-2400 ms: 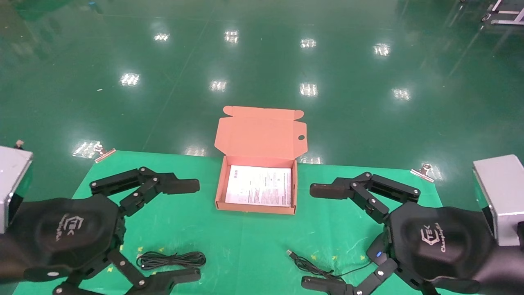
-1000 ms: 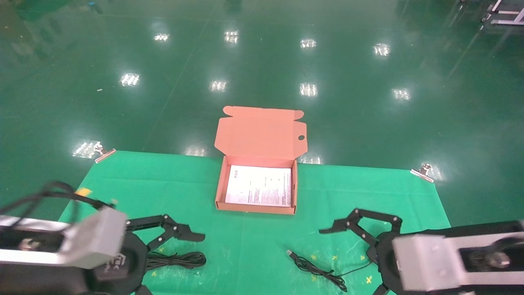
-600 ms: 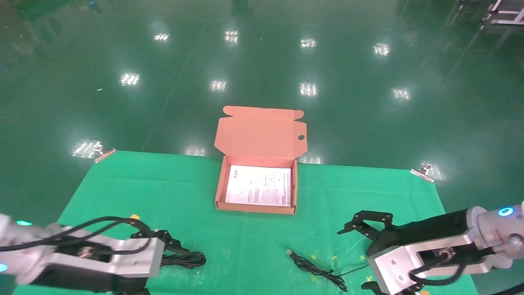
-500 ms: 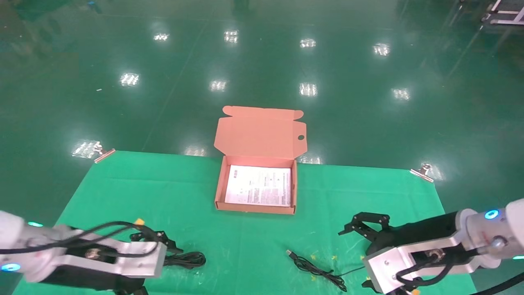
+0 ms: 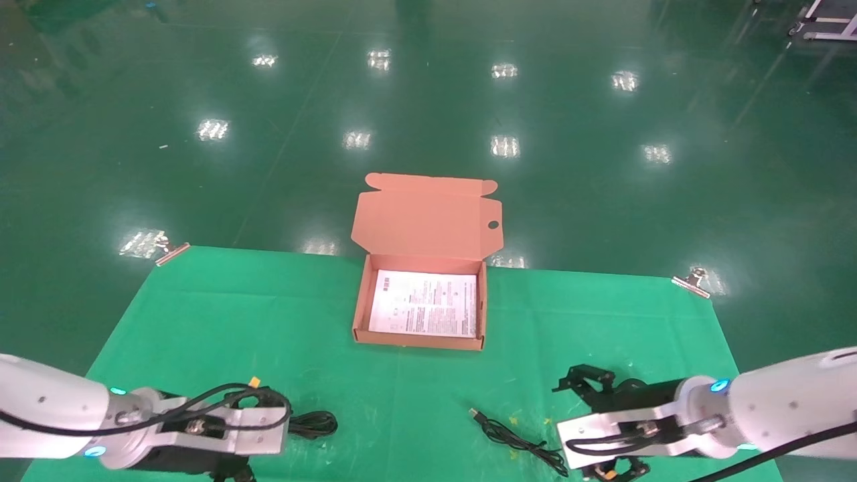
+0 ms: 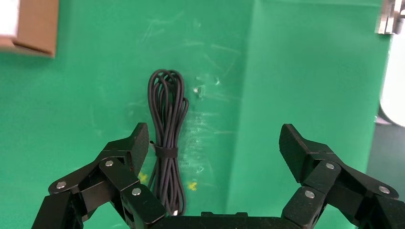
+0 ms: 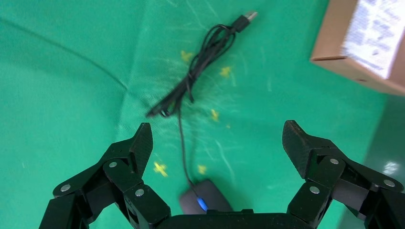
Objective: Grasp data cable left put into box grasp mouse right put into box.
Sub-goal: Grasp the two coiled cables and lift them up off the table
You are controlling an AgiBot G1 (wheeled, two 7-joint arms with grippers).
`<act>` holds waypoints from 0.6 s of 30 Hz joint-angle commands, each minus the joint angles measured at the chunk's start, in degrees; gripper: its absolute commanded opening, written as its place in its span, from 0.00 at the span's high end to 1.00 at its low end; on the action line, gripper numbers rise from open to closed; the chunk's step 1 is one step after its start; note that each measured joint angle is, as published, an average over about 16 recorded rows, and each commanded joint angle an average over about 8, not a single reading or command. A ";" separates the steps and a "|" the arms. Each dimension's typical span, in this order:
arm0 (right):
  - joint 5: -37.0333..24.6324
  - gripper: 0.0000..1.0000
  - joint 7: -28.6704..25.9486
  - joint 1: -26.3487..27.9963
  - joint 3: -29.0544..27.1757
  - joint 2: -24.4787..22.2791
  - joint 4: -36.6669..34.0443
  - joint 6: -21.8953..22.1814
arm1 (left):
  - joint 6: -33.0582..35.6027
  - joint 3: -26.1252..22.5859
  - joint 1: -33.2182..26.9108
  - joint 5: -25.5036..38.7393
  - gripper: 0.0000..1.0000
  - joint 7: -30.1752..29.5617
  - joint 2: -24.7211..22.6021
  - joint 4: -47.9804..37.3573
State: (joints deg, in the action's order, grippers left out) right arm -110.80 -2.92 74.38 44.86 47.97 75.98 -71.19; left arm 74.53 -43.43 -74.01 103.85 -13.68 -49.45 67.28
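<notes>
My left gripper will next grip the band around the cable's middle (image 6: 166,152) to put the data cable into the box, because loose loops fan out at both ends of the cable.
The data cable (image 6: 167,138), a long black bundle tied with a band, lies on the green cloth; in the head view only its end (image 5: 316,423) shows beside my left wrist. My left gripper (image 6: 215,143) is open above it, with the bundle next to one finger. The black mouse (image 7: 205,202) with a blue light lies under my open right gripper (image 7: 217,138). Its cord (image 7: 191,90) and USB plug (image 7: 248,16) trail toward the box. In the head view the mouse is hidden and only the cord (image 5: 515,438) shows. The salmon box (image 5: 361,314) stands open at mid-table with a white sheet (image 5: 423,312) inside.
The green cloth (image 5: 268,314) covers the table, held by metal clips at the far corners (image 5: 171,251) (image 5: 693,281). The box lid (image 5: 425,217) stands up at the back. Yellow cross marks dot the cloth near both items. A shiny green floor lies beyond.
Both arms have come down and back toward the near edge. The left gripper now hangs over the cable and the right over the mouse. Both stay open.
</notes>
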 commanded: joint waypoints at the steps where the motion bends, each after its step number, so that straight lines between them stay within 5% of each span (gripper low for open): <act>1: -1.64 0.00 -2.43 -1.19 0.41 0.79 -0.17 1.16 | -1.27 -0.12 0.51 0.51 0.00 0.19 -0.83 -2.14; 9: -3.63 0.00 -7.36 -2.23 0.51 5.49 -6.97 4.71 | -3.68 0.24 -2.08 0.01 0.00 3.03 -6.06 -18.02; 18: -4.51 0.00 -6.06 -0.54 0.93 11.33 -18.02 7.89 | -5.63 1.14 -5.05 -1.82 0.00 10.17 -10.15 -33.95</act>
State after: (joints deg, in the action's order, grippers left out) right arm -115.12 -8.90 73.67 45.75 59.06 58.36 -63.41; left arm 68.97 -42.33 -79.08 102.15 -3.71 -59.48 33.93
